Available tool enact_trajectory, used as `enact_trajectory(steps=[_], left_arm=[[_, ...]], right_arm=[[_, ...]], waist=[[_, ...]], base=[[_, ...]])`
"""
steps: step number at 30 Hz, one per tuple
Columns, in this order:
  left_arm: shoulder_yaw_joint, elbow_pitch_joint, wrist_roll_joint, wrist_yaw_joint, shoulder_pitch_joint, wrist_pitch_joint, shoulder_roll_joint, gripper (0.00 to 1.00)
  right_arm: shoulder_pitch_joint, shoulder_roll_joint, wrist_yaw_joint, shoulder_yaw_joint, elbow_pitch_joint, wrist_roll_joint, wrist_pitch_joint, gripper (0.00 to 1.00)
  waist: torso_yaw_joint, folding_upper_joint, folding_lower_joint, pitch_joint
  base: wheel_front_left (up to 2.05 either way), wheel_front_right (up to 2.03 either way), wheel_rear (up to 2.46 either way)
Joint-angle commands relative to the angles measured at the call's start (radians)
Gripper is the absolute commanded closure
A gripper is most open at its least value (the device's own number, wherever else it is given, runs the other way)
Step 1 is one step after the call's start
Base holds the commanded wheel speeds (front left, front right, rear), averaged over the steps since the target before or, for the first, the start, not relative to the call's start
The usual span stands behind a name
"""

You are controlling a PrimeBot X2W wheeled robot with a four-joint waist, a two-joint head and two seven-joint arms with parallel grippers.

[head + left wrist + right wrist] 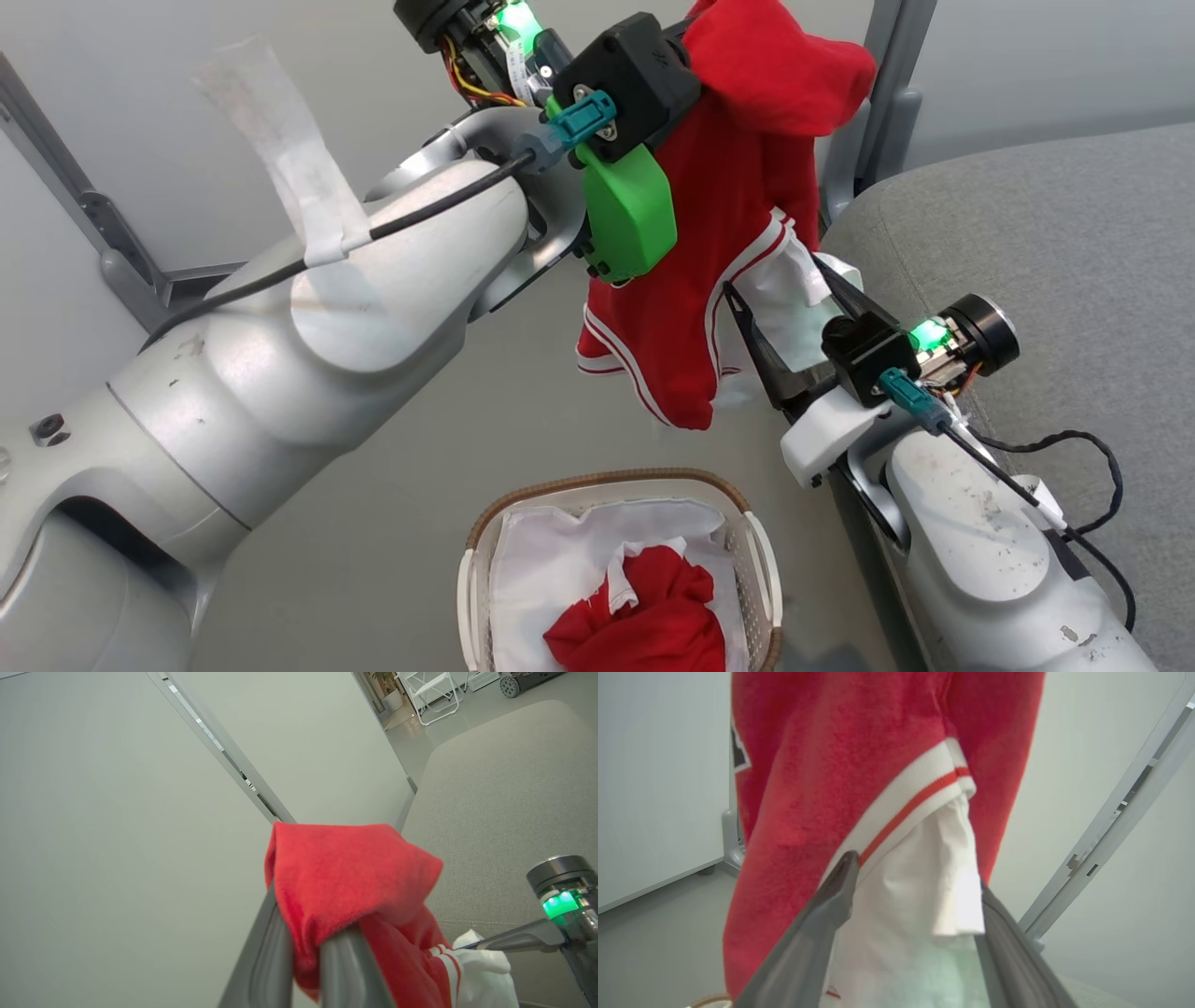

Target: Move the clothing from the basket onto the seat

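The right gripper grabs the red garment's white inner fabric at the striped hem [784, 293] next, to carry the garment onto the seat [1027, 252].
A red garment [738, 187] with white striped trim hangs high over the floor, its top bunched in my left gripper [714, 42], which is shut on it. In the left wrist view the red cloth [345, 877] drapes over the closed fingertips of that left gripper [306, 947]. My right gripper [915, 891] stands open at the garment's lower edge, its two fingers on either side of the white inner fabric [924, 882] without pinching it. Another red garment [653, 621] lies crumpled in the basket [485, 532] below. The grey seat [1027, 252] is to the right.
A white liner [551, 560] lines the basket, which stands on the grey floor. Grey metal frame posts [887, 103] rise beside the seat's left edge, with another post [112, 243] at the far left. A black cable [1102, 467] trails over the seat by my right forearm.
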Motion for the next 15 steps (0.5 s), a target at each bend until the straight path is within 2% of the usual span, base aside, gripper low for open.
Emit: enact_trajectory(steps=[1, 4, 5, 6, 7, 15], left_arm=[[-0.001, -0.008, -0.009, 0.006, -0.016, -0.003, -0.008, 1.0], [-0.004, -0.014, -0.012, 0.006, -0.012, -0.006, -0.01, 1.0], [-0.005, -0.016, -0.013, 0.006, -0.009, -0.006, -0.011, 1.0], [-0.006, -0.017, -0.015, 0.006, -0.006, -0.007, -0.011, 1.0], [-0.007, -0.017, -0.018, 0.006, -0.002, -0.006, -0.011, 1.0], [-0.014, 0.005, -0.032, 0.008, 0.037, -0.006, 0.003, 1.0]], right_arm=[[-0.016, -0.008, -0.001, 0.019, 0.023, 0.017, -0.005, 0.0], [-0.041, -0.014, -0.001, 0.064, 0.071, 0.045, -0.005, 0.0], [-0.053, -0.016, -0.001, 0.086, 0.09, 0.056, -0.005, 0.55], [-0.062, -0.017, -0.001, 0.1, 0.102, 0.065, -0.005, 0.66], [-0.074, -0.017, -0.001, 0.115, 0.114, 0.078, -0.005, 0.98], [-0.088, -0.018, -0.001, 0.137, 0.112, 0.112, -0.005, 1.0]], waist=[[0.004, 0.0, 0.0, 0.001], [0.008, 0.0, 0.0, 0.002], [0.01, 0.0, 0.0, 0.002], [0.011, 0.0, 0.0, 0.002], [0.012, 0.0, 0.0, 0.002], [0.016, 0.0, 0.0, 0.0]], base=[[0.0, 0.0, 0.0], [0.0, 0.0, 0.0], [0.0, 0.0, 0.0], [0.0, 0.0, 0.0], [0.0, 0.0, 0.0], [0.0, 0.0, 0.0]])
